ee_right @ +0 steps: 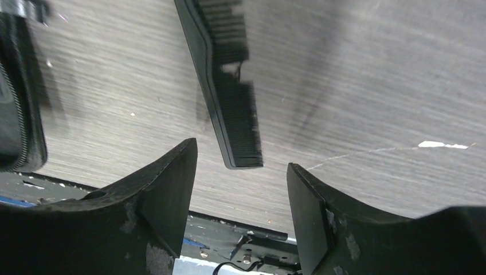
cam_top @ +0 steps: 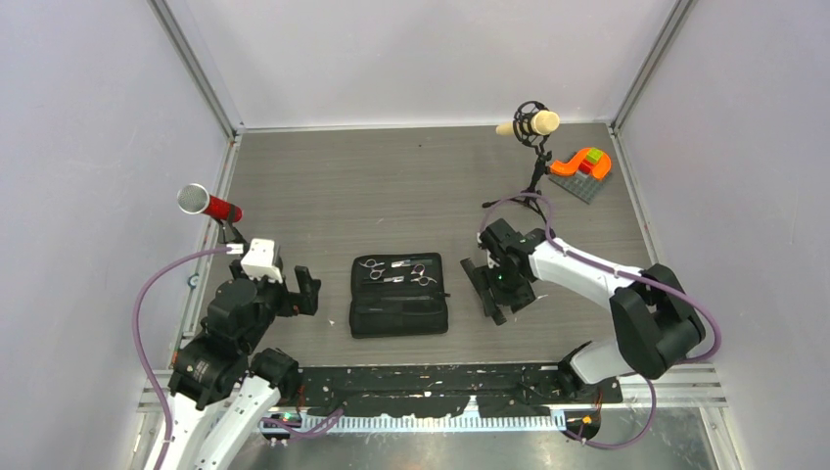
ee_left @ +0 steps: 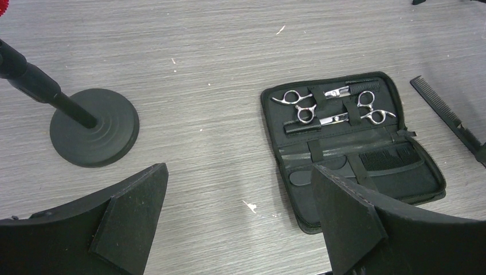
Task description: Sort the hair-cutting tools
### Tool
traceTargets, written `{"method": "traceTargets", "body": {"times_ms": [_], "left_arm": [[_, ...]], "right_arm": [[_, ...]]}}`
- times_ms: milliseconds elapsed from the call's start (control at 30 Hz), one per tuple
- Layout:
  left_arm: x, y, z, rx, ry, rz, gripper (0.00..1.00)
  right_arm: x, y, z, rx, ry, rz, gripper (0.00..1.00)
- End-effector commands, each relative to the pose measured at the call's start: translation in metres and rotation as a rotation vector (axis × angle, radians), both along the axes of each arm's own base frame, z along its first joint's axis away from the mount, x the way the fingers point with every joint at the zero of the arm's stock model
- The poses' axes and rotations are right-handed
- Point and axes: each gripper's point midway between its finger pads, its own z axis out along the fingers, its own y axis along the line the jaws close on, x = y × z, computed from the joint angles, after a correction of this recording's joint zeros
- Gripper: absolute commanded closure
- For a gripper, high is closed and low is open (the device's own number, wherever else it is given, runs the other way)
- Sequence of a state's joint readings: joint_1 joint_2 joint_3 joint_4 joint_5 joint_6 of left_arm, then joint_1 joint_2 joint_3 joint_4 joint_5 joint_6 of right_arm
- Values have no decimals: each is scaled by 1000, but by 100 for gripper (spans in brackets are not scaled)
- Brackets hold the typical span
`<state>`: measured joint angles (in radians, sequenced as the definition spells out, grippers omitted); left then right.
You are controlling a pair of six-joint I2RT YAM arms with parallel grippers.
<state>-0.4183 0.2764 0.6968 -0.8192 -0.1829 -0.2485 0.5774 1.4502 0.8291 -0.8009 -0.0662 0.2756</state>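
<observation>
My right gripper will grab the second black comb by its near end (ee_right: 241, 136) next. The comb's far end stays free, so I can hand the comb to my left gripper.
An open black zippered case (cam_top: 399, 311) (ee_left: 421, 182) lies at mid-table. Two silver scissors (ee_left: 298, 104) (ee_left: 371, 110) (cam_top: 372, 266) (cam_top: 423, 278) are strapped in its upper half, and a black comb (ee_left: 390, 157) sits in its lower pocket. A second black comb (ee_right: 229, 97) (ee_left: 450, 117) (cam_top: 484, 292) lies flat on the table just right of the case. My right gripper (ee_right: 240, 169) (cam_top: 509, 284) hovers open over that comb's near end, with nothing between its fingers. My left gripper (ee_left: 240, 223) (cam_top: 305, 292) stands wide open and empty, left of the case.
A red microphone (cam_top: 207, 204) on a round black base (ee_left: 94, 126) stands at the left. A cream microphone (cam_top: 529, 124) on a tripod stands at the back right, beside orange and green blocks (cam_top: 582, 164) on a grey plate. Walls enclose three sides.
</observation>
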Motion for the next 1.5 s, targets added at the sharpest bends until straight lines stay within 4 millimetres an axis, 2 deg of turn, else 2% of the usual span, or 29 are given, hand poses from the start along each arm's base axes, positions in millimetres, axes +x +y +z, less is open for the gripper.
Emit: {"method": "traceTargets", "body": {"times_ms": [0, 367, 667, 800, 1033, 1167, 1367, 1467], "left_arm": [[6, -3, 7, 1, -30, -13, 0], [7, -4, 5, 4, -17, -14, 0], [8, -6, 3, 6, -2, -19, 0], [8, -6, 3, 6, -2, -19, 0], [8, -6, 3, 5, -2, -19, 0], [8, -6, 3, 5, -3, -18, 0], [8, -7, 2, 2, 1, -25, 0], [8, -7, 3, 1, 0, -25, 0]], "right_arm": [[-10, 4, 6, 23, -13, -18, 33], [-24, 4, -21, -15, 38, -16, 38], [-23, 4, -30, -34, 26, -31, 43], [-18, 5, -28, -25, -5, -34, 50], [-12, 19, -26, 21, -32, -59, 59], [-9, 22, -23, 15, -46, -60, 69], [-6, 35, -1, 62, -91, -35, 87], [-4, 38, 9, 82, -109, -38, 91]]}}
